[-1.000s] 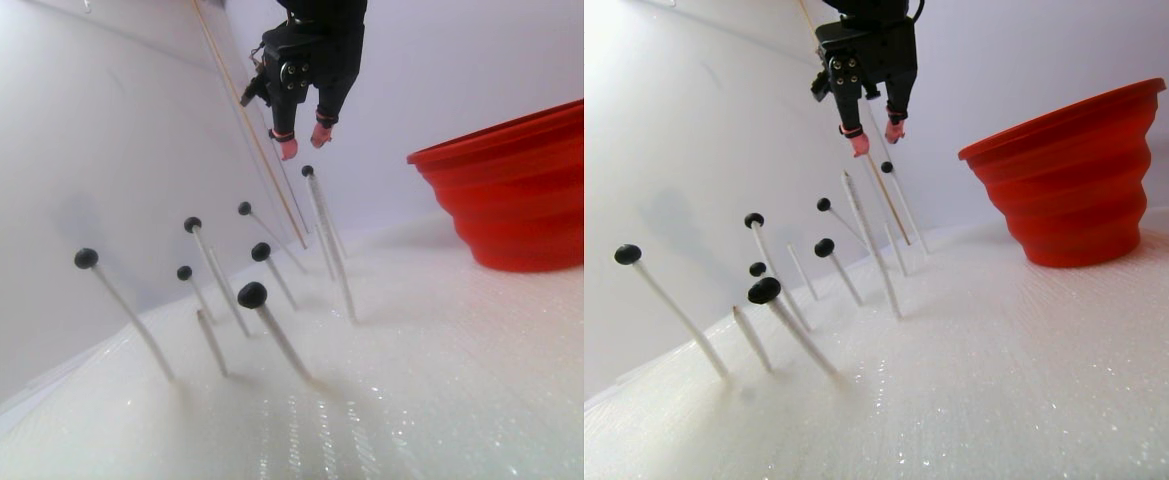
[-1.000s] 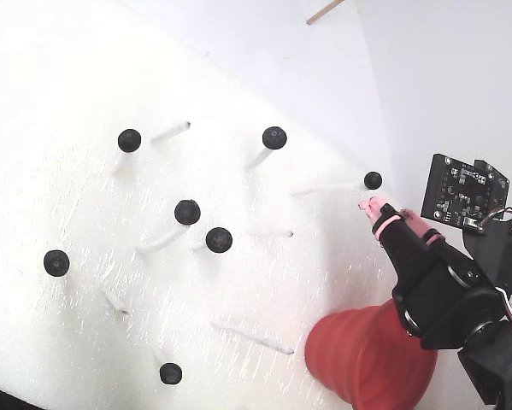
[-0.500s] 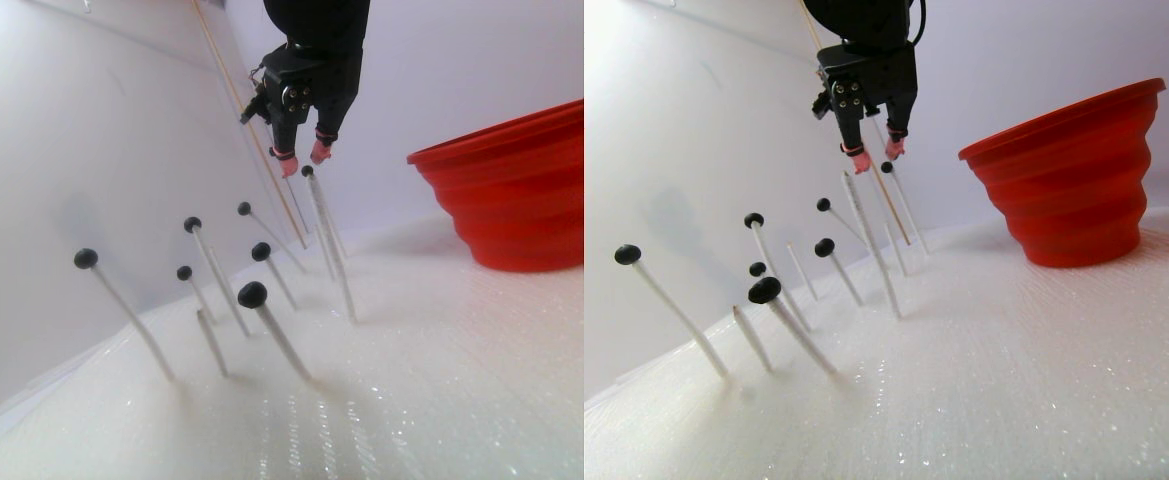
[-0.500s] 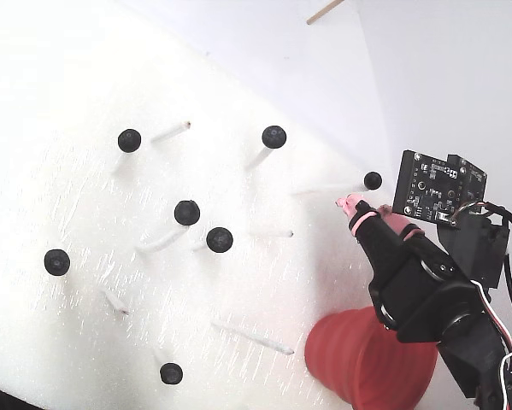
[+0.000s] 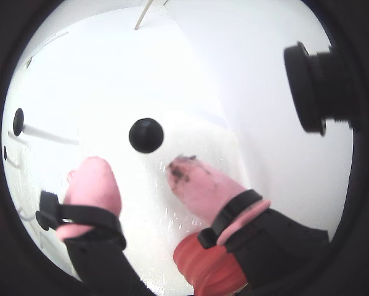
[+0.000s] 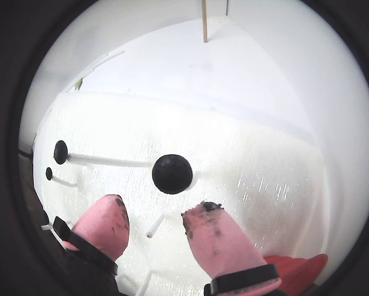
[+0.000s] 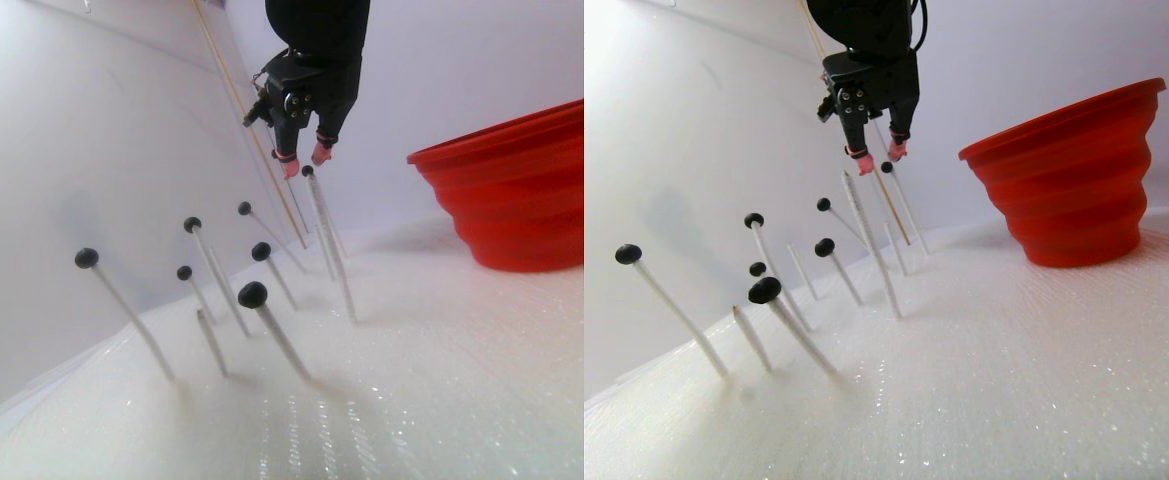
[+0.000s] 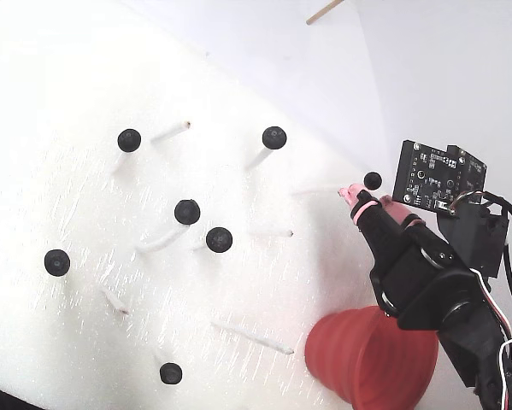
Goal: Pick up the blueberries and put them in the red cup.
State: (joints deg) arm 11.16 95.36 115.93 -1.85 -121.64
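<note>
The gripper needs to grab the blueberry by its round sides next. Then the robot will drop the blueberry into the red cup point(image 5: 207, 265).
Several blueberries sit on the tips of thin white sticks planted in a white foam base point(image 8: 85, 77). One blueberry point(image 5: 146, 135) point(image 6: 172, 173) point(image 7: 307, 171) point(image 8: 373, 180) is just ahead of my gripper point(image 5: 138, 172) point(image 6: 156, 213) point(image 7: 305, 162) point(image 8: 364, 195). The gripper is open, its pink fingertips point(image 6: 113, 213) on either side of the berry and slightly short of it, holding nothing. The red cup point(image 7: 509, 200) point(image 8: 371, 359) stands on the foam beside the arm; its edge shows low in both wrist views point(image 5: 209, 271) point(image 6: 295, 268).
Other berries on sticks stand across the foam point(image 8: 273, 137) point(image 8: 187, 212) point(image 8: 219, 239) point(image 8: 56, 261). Bare white sticks point(image 8: 251, 337) poke up between them. A wooden rod point(image 7: 244, 110) leans on the white wall behind the gripper.
The gripper has come down and forward to the topmost berry near the wall; its fingertips now flank it. The berries and cup have not moved.
</note>
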